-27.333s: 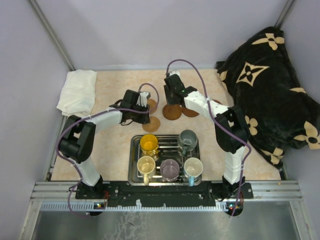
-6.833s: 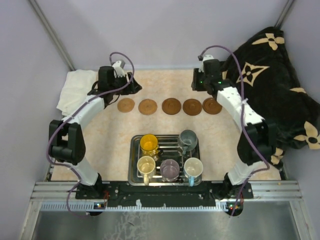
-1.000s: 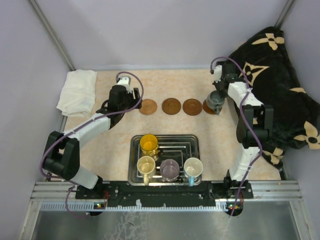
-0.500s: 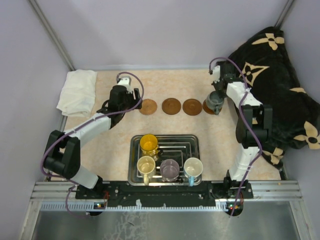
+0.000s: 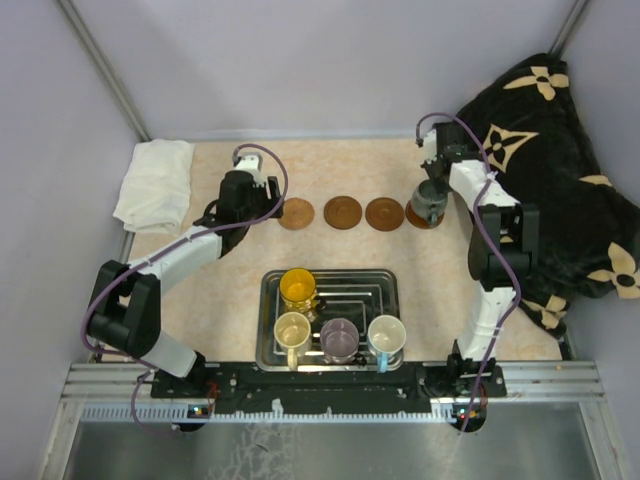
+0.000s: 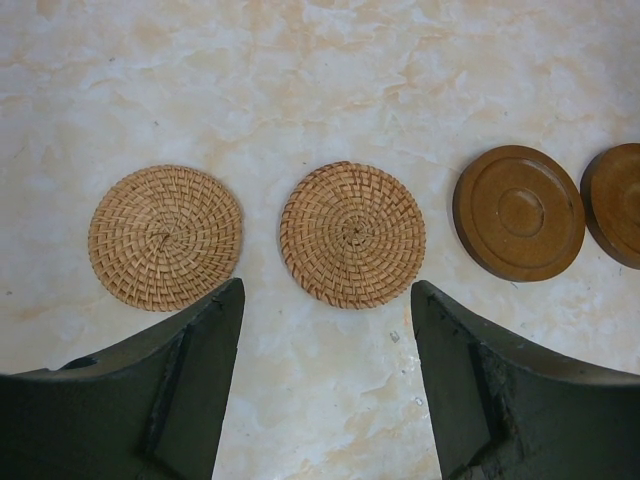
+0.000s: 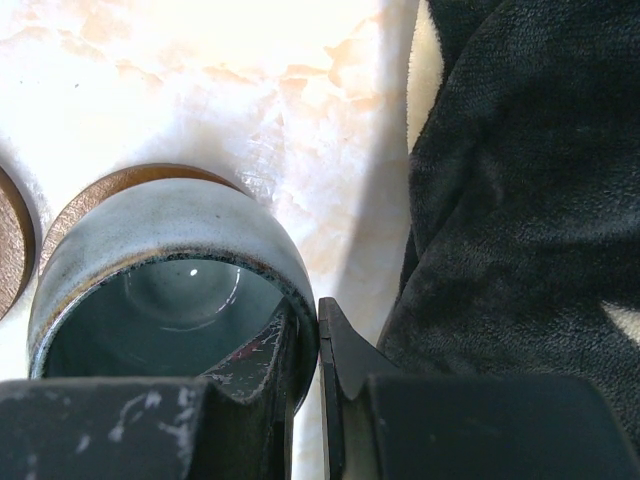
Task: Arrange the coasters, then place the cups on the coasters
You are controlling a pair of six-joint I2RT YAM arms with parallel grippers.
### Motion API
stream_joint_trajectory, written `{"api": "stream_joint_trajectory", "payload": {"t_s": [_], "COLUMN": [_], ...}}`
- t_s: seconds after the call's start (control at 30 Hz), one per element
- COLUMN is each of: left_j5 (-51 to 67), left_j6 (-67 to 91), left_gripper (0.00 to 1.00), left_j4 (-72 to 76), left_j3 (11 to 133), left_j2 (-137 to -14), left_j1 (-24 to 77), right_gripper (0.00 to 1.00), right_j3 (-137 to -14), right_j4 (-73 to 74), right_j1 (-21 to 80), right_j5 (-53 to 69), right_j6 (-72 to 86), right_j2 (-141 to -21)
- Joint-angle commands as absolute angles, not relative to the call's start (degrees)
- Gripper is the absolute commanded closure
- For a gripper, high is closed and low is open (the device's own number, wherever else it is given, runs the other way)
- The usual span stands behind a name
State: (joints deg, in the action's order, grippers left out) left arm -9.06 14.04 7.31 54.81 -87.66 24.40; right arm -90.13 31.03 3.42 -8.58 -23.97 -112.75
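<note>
My right gripper releases the cup now, since the coaster's edge shows around the dark grey-green cup [image 5: 428, 203], so the cup would end on the coaster below.
A row of coasters lies across the far table. The left wrist view shows two woven coasters [image 6: 165, 236] [image 6: 352, 233] and two wooden ones [image 6: 518, 212] [image 6: 615, 200]. My left gripper [image 6: 328, 295] [image 5: 264, 205] hovers open over the woven pair, holding nothing. At the row's right end my right gripper [image 7: 317, 320] [image 5: 436, 190] is shut on the rim of the dark grey-green cup [image 7: 170, 270] [image 5: 428, 203], one finger inside and one outside. The cup is over the rightmost coaster [image 7: 130, 185]; contact cannot be told. Yellow [image 5: 298, 287], cream [image 5: 292, 330], purple [image 5: 339, 338] and blue-handled [image 5: 386, 335] cups stand in the tray.
The steel tray [image 5: 372, 292] sits near the arm bases. A black patterned blanket [image 5: 540, 170] [image 7: 530, 200] lies close beside the right gripper. A white cloth [image 5: 155, 183] is at the back left. Walls close off the table's far side.
The right gripper has carried the grey-green cup from the tray to above the rightmost coaster, and its arm has straightened. The left gripper has moved slightly to the front and right.
</note>
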Motion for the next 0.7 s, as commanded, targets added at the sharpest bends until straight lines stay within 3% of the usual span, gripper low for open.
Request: {"api": "stream_joint_trajectory", "payload": {"t_s": [0.0, 0.4, 0.67], "left_j5": [-9.82, -9.49, -9.58], "left_j6": [13.45, 13.49, 13.36], "left_gripper": [0.26, 0.26, 0.26], "left_j4": [7.97, 8.31, 7.91], "left_j3": [55.38, 56.41, 56.47], "left_j2": [-86.90, -87.97, -87.81], "left_j1": [24.62, 24.67, 24.61], "right_gripper": [0.98, 0.96, 0.86], "right_j3": [-92.42, -93.65, -93.54], "right_j4": [32.81, 36.52, 35.41], "right_j1": [4.11, 4.09, 4.13], "right_j5": [-8.58, -7.72, -8.49], "right_j6": [-24.40, -25.43, -23.90], "right_j2": [-113.29, -114.55, -115.48]}}
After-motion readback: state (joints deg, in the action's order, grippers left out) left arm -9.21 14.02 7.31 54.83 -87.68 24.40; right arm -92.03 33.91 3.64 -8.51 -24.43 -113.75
